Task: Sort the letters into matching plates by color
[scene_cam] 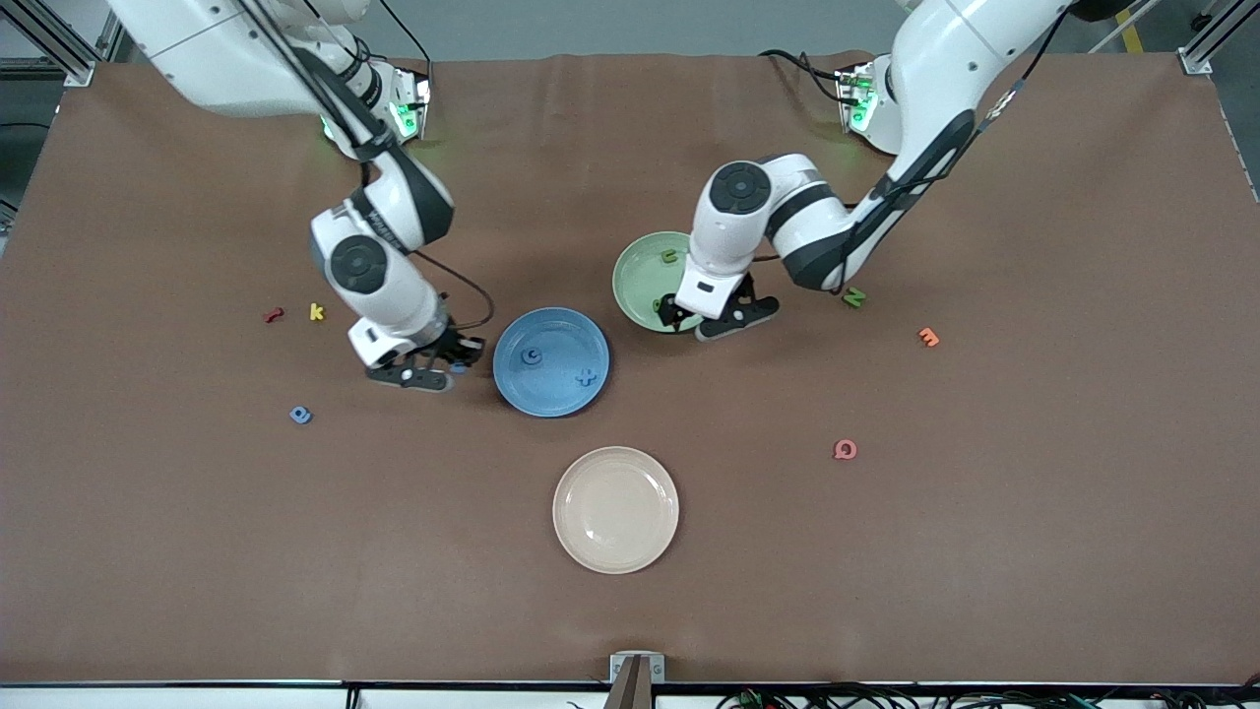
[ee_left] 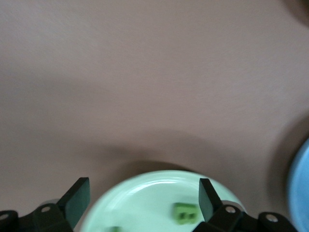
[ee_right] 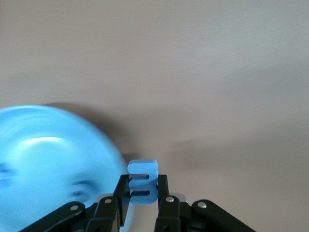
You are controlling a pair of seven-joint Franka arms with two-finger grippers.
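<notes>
The blue letter hangs outside the blue plate's rim in the right wrist view, so it's too early to let go. My right gripper should keep hold of it and move about 7 cm across, over the blue plate, first, then release it.
My right gripper [scene_cam: 453, 362] is shut on a small blue letter [ee_right: 143, 180], low over the table beside the blue plate [scene_cam: 551, 335]; the letter shows faintly in the front view [scene_cam: 459, 368]. Two blue letters [scene_cam: 532, 356] [scene_cam: 587, 376] lie in that plate. Another blue letter [scene_cam: 300, 415] lies on the table toward the right arm's end. My left gripper [scene_cam: 704, 317] is open and empty over the pale green plate [scene_cam: 640, 281], whose rim shows between its fingers [ee_left: 145, 193]. A green letter [ee_left: 186, 213] lies in the plate by one finger; another [scene_cam: 669, 256] lies farther in. A green letter [scene_cam: 853, 296] lies on the table.
A cream-white plate [scene_cam: 615, 509] stands nearer the front camera than the blue plate. Red [scene_cam: 274, 315] and yellow [scene_cam: 316, 311] letters lie toward the right arm's end. Orange [scene_cam: 928, 337] and pink [scene_cam: 845, 450] letters lie toward the left arm's end.
</notes>
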